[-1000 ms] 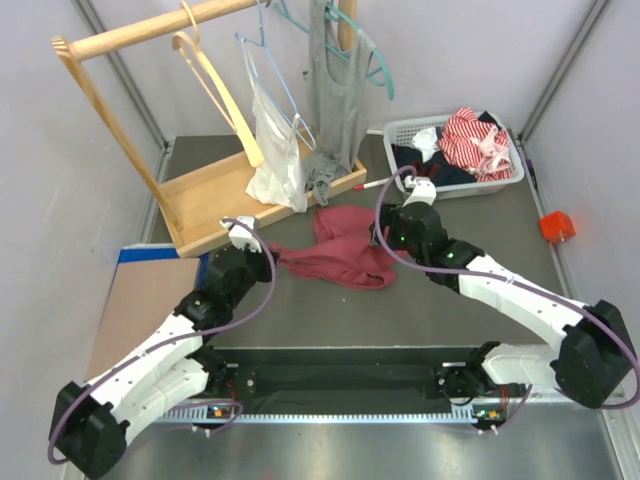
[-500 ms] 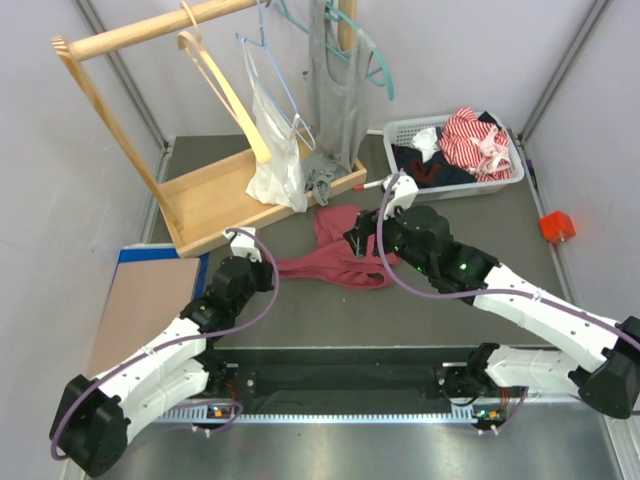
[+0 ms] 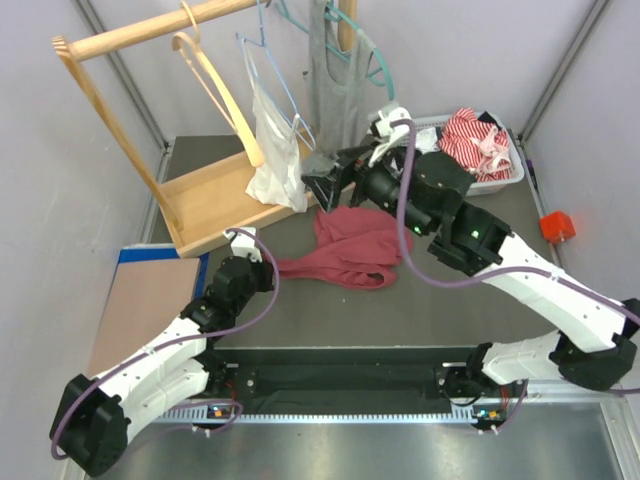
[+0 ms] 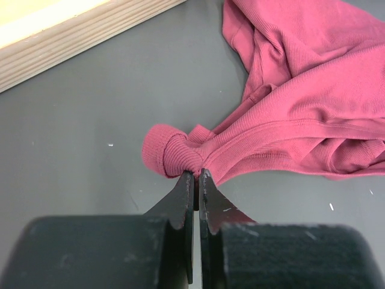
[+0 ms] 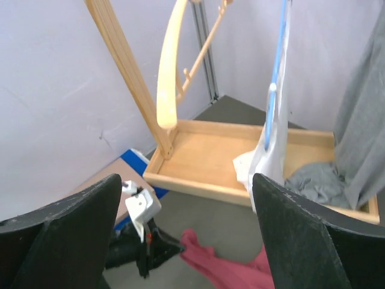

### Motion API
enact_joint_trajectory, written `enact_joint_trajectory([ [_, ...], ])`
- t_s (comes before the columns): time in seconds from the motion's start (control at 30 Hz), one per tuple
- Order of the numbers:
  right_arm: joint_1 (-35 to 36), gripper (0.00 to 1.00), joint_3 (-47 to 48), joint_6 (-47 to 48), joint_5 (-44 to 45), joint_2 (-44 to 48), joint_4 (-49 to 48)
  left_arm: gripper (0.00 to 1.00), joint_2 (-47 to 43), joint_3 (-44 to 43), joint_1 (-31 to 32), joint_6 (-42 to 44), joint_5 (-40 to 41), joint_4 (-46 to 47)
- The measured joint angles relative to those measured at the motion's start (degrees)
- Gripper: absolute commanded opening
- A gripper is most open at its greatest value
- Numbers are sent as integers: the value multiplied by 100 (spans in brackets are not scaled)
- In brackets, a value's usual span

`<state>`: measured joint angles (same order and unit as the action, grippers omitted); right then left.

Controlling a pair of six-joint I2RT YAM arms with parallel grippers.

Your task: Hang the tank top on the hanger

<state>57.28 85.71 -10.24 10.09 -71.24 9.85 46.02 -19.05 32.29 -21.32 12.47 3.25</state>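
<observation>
My right gripper grabs the wooden hanger (image 3: pixel 215 85) by its near arm end (image 3: pixel 254 154) next, to take it off the rail for the tank top.
The maroon tank top (image 3: pixel 350 250) lies crumpled on the dark table in front of the rack; it also shows in the left wrist view (image 4: pixel 301 90) and the right wrist view (image 5: pixel 222 271). My left gripper (image 3: pixel 272 265) is shut on a bunched strap end at its left edge (image 4: pixel 197 174), low on the table. My right gripper (image 3: pixel 325 185) is open and empty, raised above the tank top's far edge and facing the rack (image 5: pixel 186 180). The tan wooden hanger (image 3: pixel 215 85) hangs bare from the rack's rail (image 5: pixel 168 72).
The wooden rack's tray base (image 3: pixel 215 200) stands at the back left. A blue wire hanger with a white camisole (image 3: pixel 270 130) and a grey tank top (image 3: pixel 335 90) hang beside the wooden hanger. A white basket of clothes (image 3: pixel 460 150) sits at the back right, an orange block (image 3: pixel 556 226) at the right edge.
My right gripper has lifted off the tank top and swung up and back toward the rack, open. My left gripper has kept its hold and barely moved.
</observation>
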Motion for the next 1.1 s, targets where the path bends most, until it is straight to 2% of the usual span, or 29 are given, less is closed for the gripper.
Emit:
enact_joint_trajectory([
  [0.47, 0, 96, 2417, 573, -164, -2616, -348, 0, -254, 24, 0, -20, -2, 13],
  [0.87, 0, 97, 3187, 748, 321, -3818, -608, 0, -251, 33, 0, -22, 24, -31],
  [0.97, 0, 95, 3327, 732, 352, -4017, -605, 0, -254, 33, 0, -22, 37, -37],
  [1.1, 0, 87, 3416, 728, 479, -4148, -706, 0, -256, 33, 0, -24, 42, -37],
])
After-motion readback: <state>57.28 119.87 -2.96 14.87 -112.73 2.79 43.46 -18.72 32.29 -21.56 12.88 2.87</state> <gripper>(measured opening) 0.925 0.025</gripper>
